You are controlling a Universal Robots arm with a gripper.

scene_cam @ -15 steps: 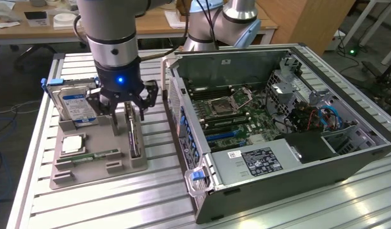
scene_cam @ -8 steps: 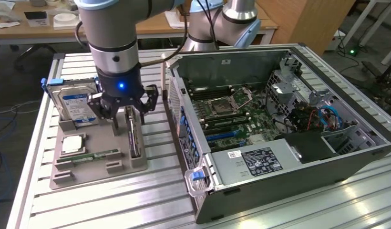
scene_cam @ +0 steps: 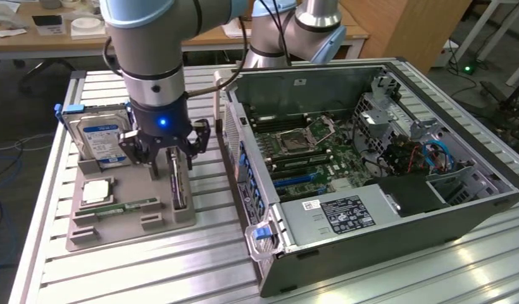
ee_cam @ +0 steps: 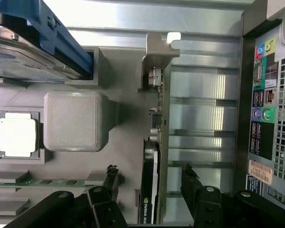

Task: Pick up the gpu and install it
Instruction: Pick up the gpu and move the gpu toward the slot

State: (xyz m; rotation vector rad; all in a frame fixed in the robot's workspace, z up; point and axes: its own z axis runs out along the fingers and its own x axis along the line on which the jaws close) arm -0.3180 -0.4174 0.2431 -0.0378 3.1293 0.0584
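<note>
Next, my gripper grabs the GPU by its upper edge (scene_cam: 173, 152) to install it, since the tray's slot (scene_cam: 183, 208) surrounds the GPU's lower edge.
The gpu (scene_cam: 178, 187) stands on its edge in a slot at the exterior view's right side of the grey holder tray (scene_cam: 133, 223). The wrist view looks straight down on it, so the gpu (ee_cam: 154, 137) appears as a thin dark slab carrying a green logo label. My gripper (scene_cam: 170, 158) hangs right above the card and is open. In the wrist view the gripper (ee_cam: 151, 176) has one black finger on each side of the card, with a gap between each fingertip and the card. Nothing is held.
The tray also holds an upright hard drive (scene_cam: 103, 134) with a blue bracket, a CPU (scene_cam: 97, 190) and a green memory stick (scene_cam: 125, 207). The open computer case (scene_cam: 369, 164) lies close on the exterior view's right, its rear ports (ee_cam: 263, 109) near the card. All rests on a slatted metal table (scene_cam: 158, 266).
</note>
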